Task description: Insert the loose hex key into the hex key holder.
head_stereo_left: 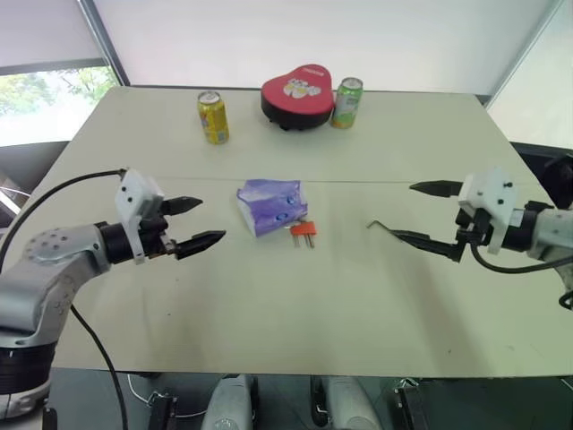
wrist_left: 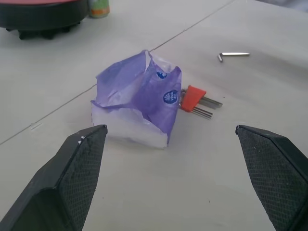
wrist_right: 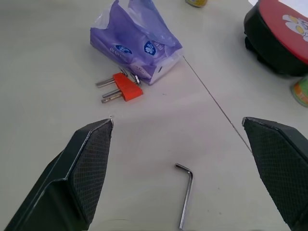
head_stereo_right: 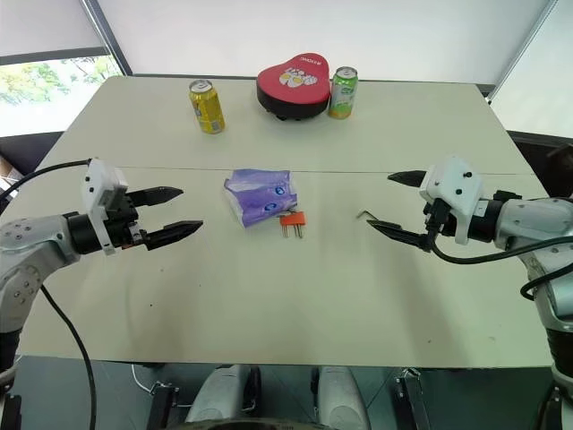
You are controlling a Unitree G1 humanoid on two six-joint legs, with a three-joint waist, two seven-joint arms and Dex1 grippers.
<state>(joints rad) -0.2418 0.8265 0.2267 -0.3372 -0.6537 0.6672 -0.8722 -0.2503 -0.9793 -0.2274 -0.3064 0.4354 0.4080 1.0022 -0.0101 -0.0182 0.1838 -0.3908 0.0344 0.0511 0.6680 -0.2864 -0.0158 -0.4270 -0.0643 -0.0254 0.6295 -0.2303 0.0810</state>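
Note:
I should next use my left gripper to move the purple bag aside, and only then grab the hex key holder by the flat sides of its orange block (head_stereo_left: pixel 303 228), because thin metal keys stick out of the holder.
The loose hex key (head_stereo_left: pixel 376 226), a thin dark L-shaped rod, lies flat on the table (head_stereo_left: pixel 269 313) right of centre, also seen as the hex key (wrist_right: pixel 185 192). The hex key holder (head_stereo_left: pixel 304 230), a small orange-red block with metal keys sticking out, lies near the middle against a tissue pack. My right gripper (head_stereo_left: pixel 403 210) hovers open just right of the loose key, above the table and touching nothing. My left gripper (head_stereo_left: pixel 208 221) hangs open at the left, pointing toward the tissue pack and the holder (wrist_left: pixel 192 98), a hand's width away from them.
A crumpled purple tissue pack (head_stereo_left: pixel 271 206) sits right beside the holder on its left. At the far edge stand a yellow can (head_stereo_left: pixel 213 117), a red heart-shaped tin (head_stereo_left: pixel 297 94) and a green can (head_stereo_left: pixel 346 102). A seam crosses the table's middle.

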